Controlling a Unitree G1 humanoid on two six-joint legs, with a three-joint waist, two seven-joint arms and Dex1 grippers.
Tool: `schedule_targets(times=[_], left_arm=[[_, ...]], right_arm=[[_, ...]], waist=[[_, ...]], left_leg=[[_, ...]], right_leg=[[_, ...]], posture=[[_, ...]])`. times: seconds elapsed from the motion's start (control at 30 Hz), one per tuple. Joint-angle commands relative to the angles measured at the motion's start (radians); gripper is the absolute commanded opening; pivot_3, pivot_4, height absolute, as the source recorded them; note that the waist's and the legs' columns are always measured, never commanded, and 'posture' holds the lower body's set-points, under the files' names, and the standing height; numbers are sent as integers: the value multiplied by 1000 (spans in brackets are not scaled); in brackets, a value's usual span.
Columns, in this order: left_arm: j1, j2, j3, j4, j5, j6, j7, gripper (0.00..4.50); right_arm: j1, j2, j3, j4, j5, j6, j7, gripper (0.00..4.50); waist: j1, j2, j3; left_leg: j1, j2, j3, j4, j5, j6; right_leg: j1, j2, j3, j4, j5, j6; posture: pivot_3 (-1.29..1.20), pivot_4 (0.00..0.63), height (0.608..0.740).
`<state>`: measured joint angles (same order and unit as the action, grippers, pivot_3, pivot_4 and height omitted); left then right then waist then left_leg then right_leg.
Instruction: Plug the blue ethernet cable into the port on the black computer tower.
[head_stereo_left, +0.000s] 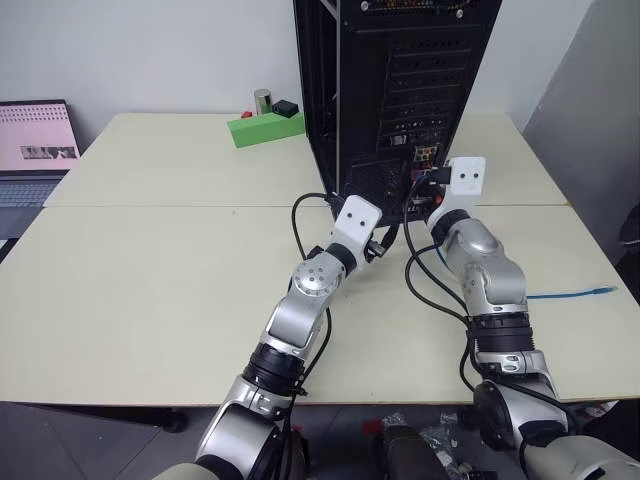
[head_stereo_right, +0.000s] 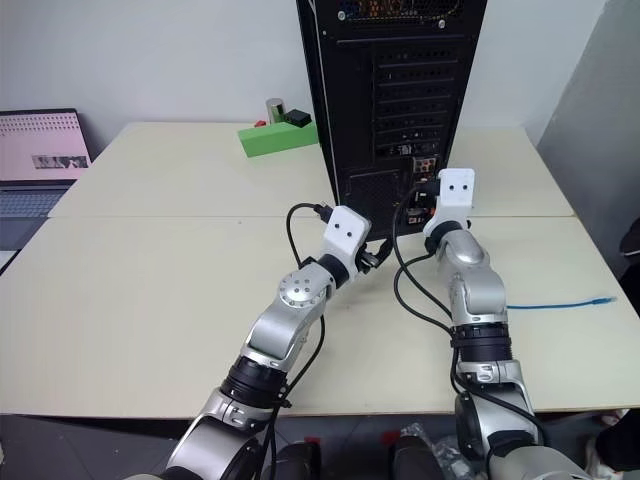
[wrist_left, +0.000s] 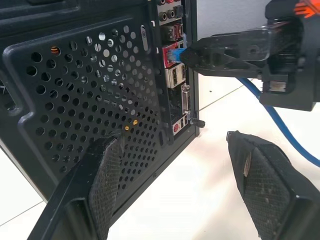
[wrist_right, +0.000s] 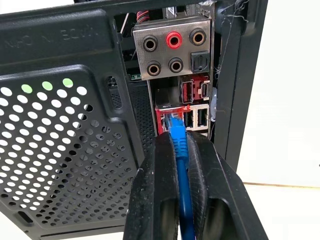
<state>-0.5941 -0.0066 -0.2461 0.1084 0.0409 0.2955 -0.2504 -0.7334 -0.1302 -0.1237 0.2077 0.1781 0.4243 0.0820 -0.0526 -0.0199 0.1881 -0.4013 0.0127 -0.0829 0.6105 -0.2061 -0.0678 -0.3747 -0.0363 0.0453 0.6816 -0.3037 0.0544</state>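
My right gripper has the blue plug at the opening of the red-framed port and needs to push it further in next, because the plug's clear front part still shows outside the port.
The black computer tower (head_stereo_left: 400, 90) stands upright on the table with its rear panel facing me. My right gripper (wrist_right: 180, 139) is shut on the blue ethernet cable (wrist_right: 181, 165) just behind its plug. The plug's tip (wrist_left: 172, 52) sits at the mouth of the red-framed port (wrist_right: 167, 111) in the rear connector cluster; how deep it sits I cannot tell. The rest of the cable trails back across the table to the right (head_stereo_left: 570, 293). My left gripper (wrist_left: 172, 140) stands open and empty, low beside the tower's perforated panel and just left of the right gripper (wrist_left: 225, 50).
A green box (head_stereo_left: 265, 128) with a metal can (head_stereo_left: 262, 100) sits behind and left of the tower. A laptop (head_stereo_left: 35, 150) is open at the far left. Black robot wires (head_stereo_left: 300, 215) loop along the arms, above the table.
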Motion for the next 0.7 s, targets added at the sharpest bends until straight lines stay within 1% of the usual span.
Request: schedule_targets(times=[0.03, 0.5, 0.53, 0.6, 0.7], left_arm=[[-3, -11, 7, -59, -6, -16, 1, 3462], [0, -12, 8, -67, -9, -13, -3, 3462], [0, -11, 9, -68, -10, -13, -3, 3462], [0, -10, 10, -68, -10, -13, -3, 3462], [-1, -9, 12, -69, -12, -13, -5, 3462]], right_arm=[[-57, -2, -9, 12, -2, -39, -4, 5], [-73, -11, -4, 46, 4, -45, 25, 4], [-68, -16, -5, 42, 6, -39, 33, 354], [-59, -25, -6, 34, 9, -30, 44, 708], [-36, -48, 1, 4, 13, -3, 73, 1361]], waist=[[-1, 0, 0], [-7, 0, 0], [-7, 0, 0], [-7, 0, 0], [-2, 0, 0]], left_leg=[[0, 0, 0, 0, 0, 0], [1, 0, 0, 0, 0, 0], [1, 0, 1, 0, 0, 0], [1, 0, 0, 0, 0, 0], [0, 0, 0, 0, 0, 0]], right_leg=[[0, 0, 0, 0, 0, 0], [0, 0, 1, 0, 0, 1], [0, 0, 1, 0, 1, 1], [0, 0, 1, 0, 1, 1], [0, 0, 0, 0, 0, 1]], posture=[[0, 150, 740], [0, 150, 740], [0, 150, 740], [0, 150, 740], [0, 150, 740]])
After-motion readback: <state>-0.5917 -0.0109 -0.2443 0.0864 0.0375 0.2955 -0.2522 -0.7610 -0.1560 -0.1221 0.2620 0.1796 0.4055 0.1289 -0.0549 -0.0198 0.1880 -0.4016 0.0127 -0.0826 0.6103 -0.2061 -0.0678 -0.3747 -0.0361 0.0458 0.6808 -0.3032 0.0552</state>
